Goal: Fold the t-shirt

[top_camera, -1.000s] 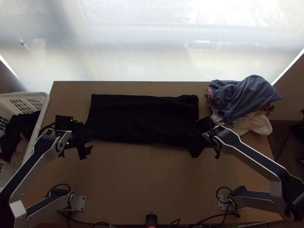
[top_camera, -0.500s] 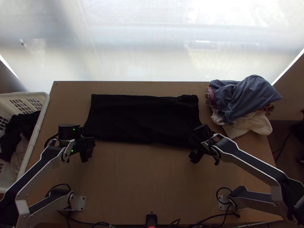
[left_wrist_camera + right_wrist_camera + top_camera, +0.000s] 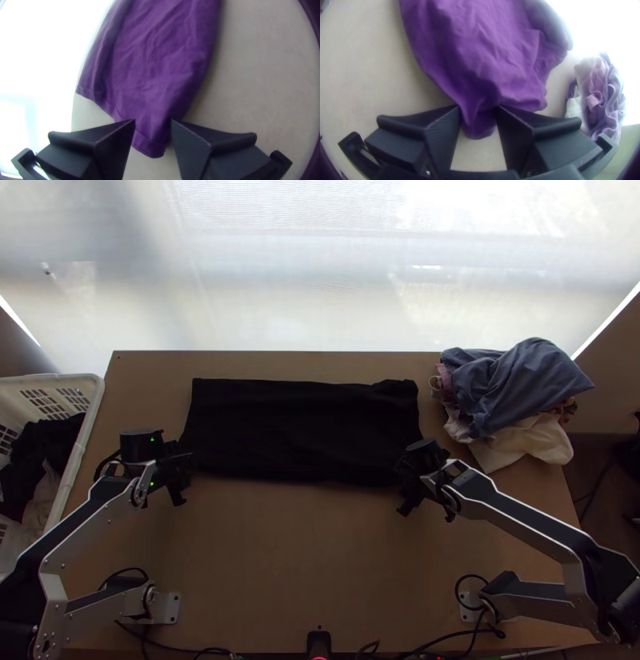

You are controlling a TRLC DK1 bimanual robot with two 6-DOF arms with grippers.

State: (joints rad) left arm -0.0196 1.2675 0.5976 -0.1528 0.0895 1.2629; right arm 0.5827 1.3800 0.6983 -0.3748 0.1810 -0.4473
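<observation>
The right gripper needs to grab the t-shirt by its crumpled corner (image 3: 479,125) next. That corner bunches up narrow, while the t-shirt's wide body lies flat.
The t-shirt (image 3: 300,428) lies as a flat wide rectangle, black in the top view, with a small bulge at its far right corner. My left gripper (image 3: 184,478) is at its near left corner, my right gripper (image 3: 406,488) at its near right corner. In the left wrist view, the purple-looking t-shirt (image 3: 153,66) runs down to a corner between the parted fingers of my left gripper (image 3: 153,121). The t-shirt (image 3: 486,56) narrows in the right wrist view to a crumpled corner between the fingers of my right gripper (image 3: 478,108), which stand apart.
A white basket (image 3: 90,412) with dark and light cloth stands at the table's left side. Blue-grey clothing (image 3: 516,384) and a cream cloth (image 3: 524,444) are heaped at the right edge. Bare table (image 3: 296,556) lies in front of the t-shirt.
My left gripper has shifted and turned a little at the t-shirt's corner. The right gripper has moved slightly left. The t-shirt lies almost as before.
</observation>
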